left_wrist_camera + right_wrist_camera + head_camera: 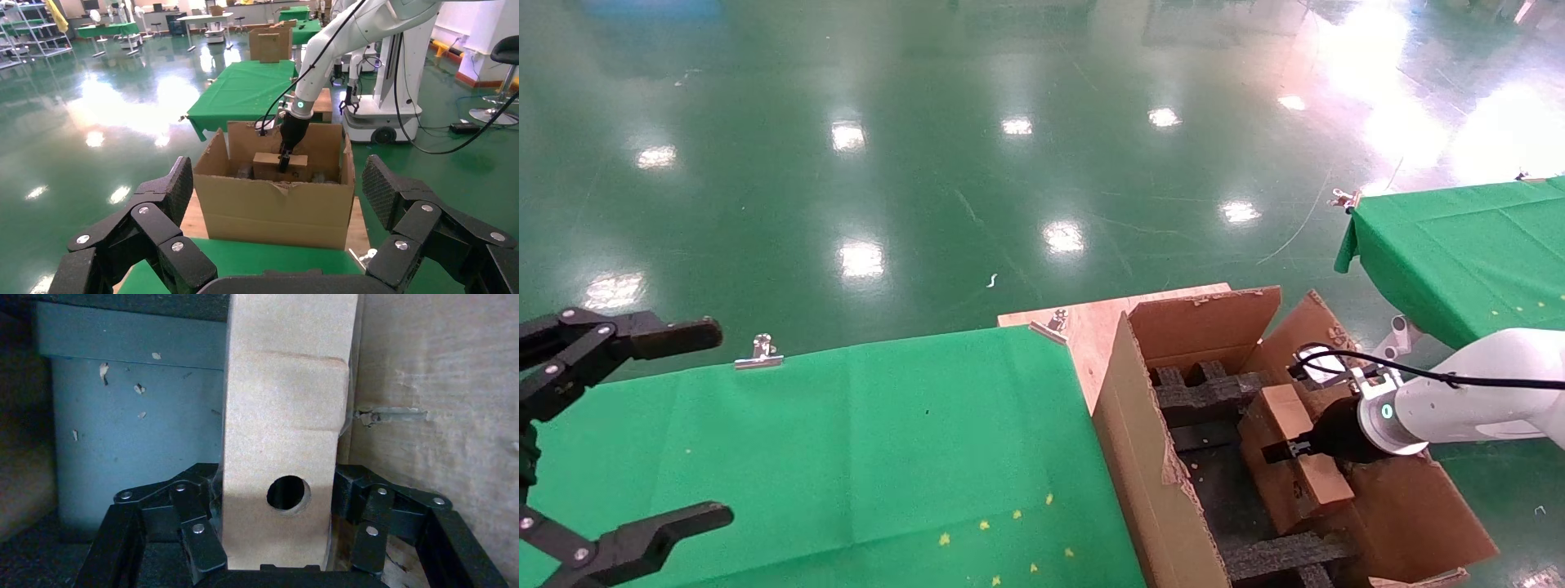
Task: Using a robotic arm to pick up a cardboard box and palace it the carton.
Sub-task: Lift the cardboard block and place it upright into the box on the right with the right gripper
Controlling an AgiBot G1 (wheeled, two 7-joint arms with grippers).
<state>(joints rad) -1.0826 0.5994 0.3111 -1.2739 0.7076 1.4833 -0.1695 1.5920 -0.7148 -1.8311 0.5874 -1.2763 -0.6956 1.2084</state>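
The small box's lower edge [1266,498] is down between the black foam inserts, so the box would stay in the carton [1140,441]. It is now time for my right gripper to let go of the box.
The small brown cardboard box [1295,457] sits inside the large torn-flapped carton [1140,441], against its right wall, over black foam inserts [1214,392]. My right gripper [1291,449], on the white arm with the teal ring, reaches into the carton and is shut on the box. In the right wrist view the box [281,447] with its round hole stands between the fingers [202,539]. In the left wrist view the box [269,166] and right gripper [285,160] show inside the carton [275,202]. My all-black left gripper [625,433] is open over the green table, empty.
A green-clothed table [846,441] lies left of the carton, held by metal clips [758,353]. The carton stands on a wooden board [1091,322]. A second green table [1467,253] stands at the right. The shiny green floor lies beyond.
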